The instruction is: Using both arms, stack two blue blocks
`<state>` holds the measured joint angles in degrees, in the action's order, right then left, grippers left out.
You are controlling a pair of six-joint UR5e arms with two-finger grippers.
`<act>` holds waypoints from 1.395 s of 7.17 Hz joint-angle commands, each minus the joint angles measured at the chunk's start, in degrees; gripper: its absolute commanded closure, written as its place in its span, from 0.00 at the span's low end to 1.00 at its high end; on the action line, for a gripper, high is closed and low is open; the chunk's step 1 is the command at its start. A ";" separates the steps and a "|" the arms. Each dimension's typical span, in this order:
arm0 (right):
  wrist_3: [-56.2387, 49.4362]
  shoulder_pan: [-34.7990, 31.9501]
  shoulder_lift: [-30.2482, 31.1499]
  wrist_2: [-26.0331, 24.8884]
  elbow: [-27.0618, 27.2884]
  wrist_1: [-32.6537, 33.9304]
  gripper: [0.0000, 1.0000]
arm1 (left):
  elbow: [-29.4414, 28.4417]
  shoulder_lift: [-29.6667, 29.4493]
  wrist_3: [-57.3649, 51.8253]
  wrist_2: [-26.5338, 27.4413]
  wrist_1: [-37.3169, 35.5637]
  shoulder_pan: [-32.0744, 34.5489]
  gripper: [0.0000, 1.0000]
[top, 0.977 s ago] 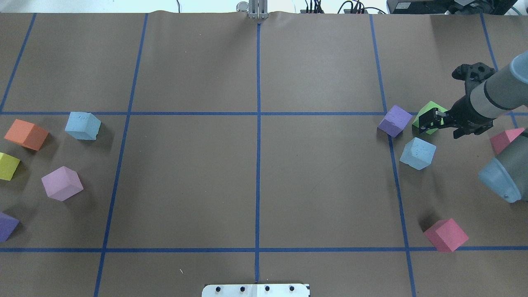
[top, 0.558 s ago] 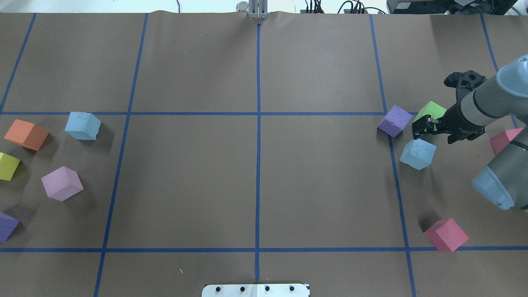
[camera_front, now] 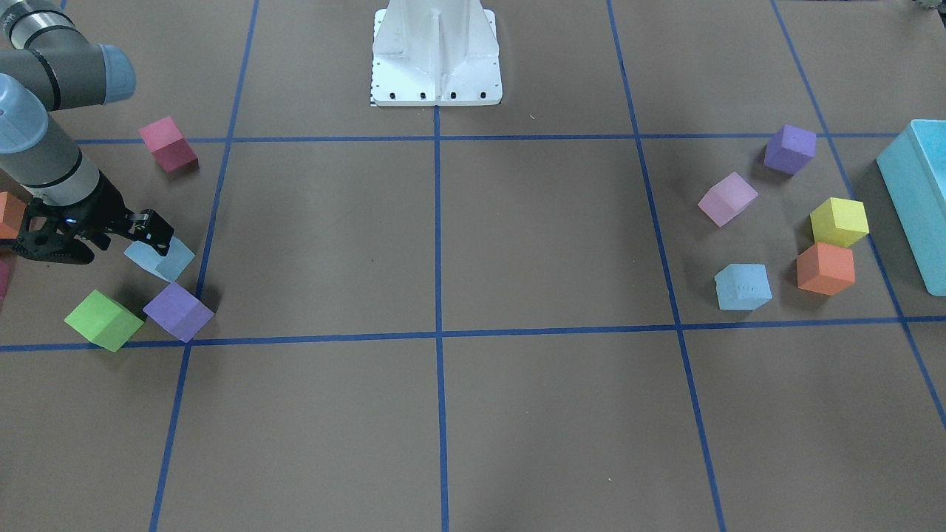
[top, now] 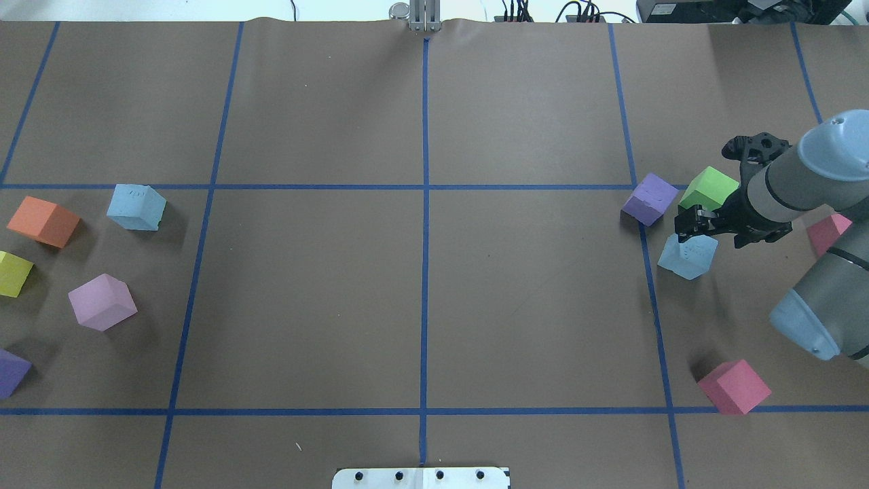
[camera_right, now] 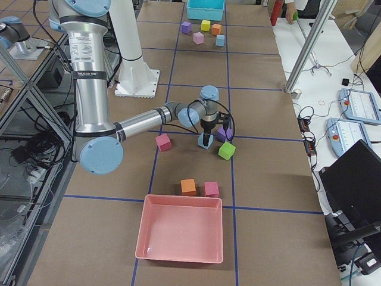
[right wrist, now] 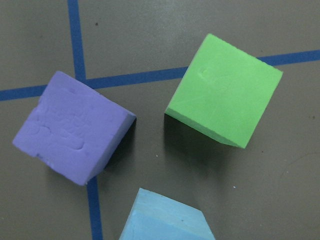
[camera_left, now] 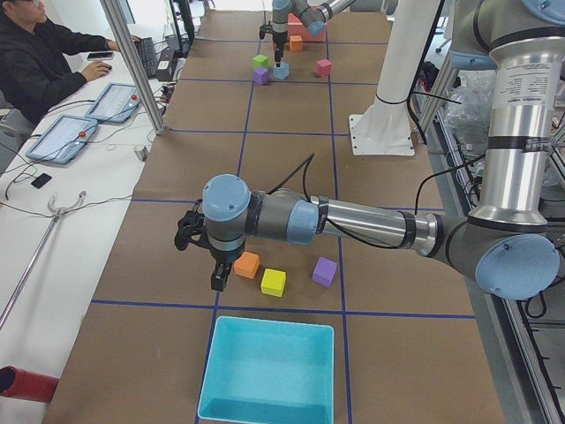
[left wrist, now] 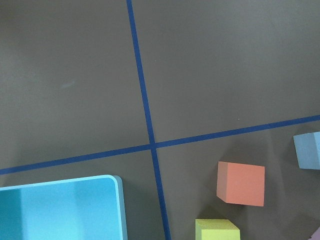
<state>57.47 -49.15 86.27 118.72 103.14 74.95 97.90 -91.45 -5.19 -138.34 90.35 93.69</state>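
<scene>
The right gripper grabs the blue block's opposite sides next, to start the stack of two blue blocks.
One blue block (top: 687, 257) lies on the right of the table just in front of a purple cube (top: 650, 198) and a green cube (top: 709, 188); it also shows in the front view (camera_front: 160, 258) and in the right wrist view (right wrist: 167, 220). My right gripper (top: 692, 224) hovers at this block's far edge, jaws open, holding nothing. The other blue block (top: 136, 207) lies at the far left, also in the front view (camera_front: 743, 286). My left gripper (camera_left: 216, 274) shows only in the exterior left view, above the orange cube (camera_left: 246, 264); I cannot tell if it is open or shut.
Orange (top: 42, 221), yellow (top: 12, 273), lilac (top: 102, 302) and purple (top: 10, 372) cubes surround the left blue block. A turquoise bin (camera_front: 916, 192) stands beyond them. Pink-red cubes (top: 734, 386) (top: 827, 231) lie on the right. A pink bin (camera_right: 181, 229) sits at the right end.
My right gripper has moved left and nearer, from over the green cube to the far edge of the right blue block. No cube has moved.
</scene>
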 commanded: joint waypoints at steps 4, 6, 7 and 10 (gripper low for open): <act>3.70 0.90 0.04 -0.33 -0.22 -2.00 0.00 | 0.10 0.31 0.00 0.00 0.00 0.00 0.00; 4.67 0.82 0.65 -0.85 -0.40 -2.09 0.00 | 0.10 0.39 0.00 0.00 0.00 0.00 0.00; 5.45 0.90 0.92 -2.07 -0.49 -2.18 0.00 | 0.18 0.39 0.00 0.00 0.00 0.00 0.00; 10.64 4.85 -0.05 -4.35 -2.51 -5.86 0.00 | 0.27 0.39 0.00 0.00 0.00 0.00 0.00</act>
<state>66.55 -45.92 86.48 115.89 101.35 70.25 98.15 -91.06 -5.19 -138.34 90.35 93.69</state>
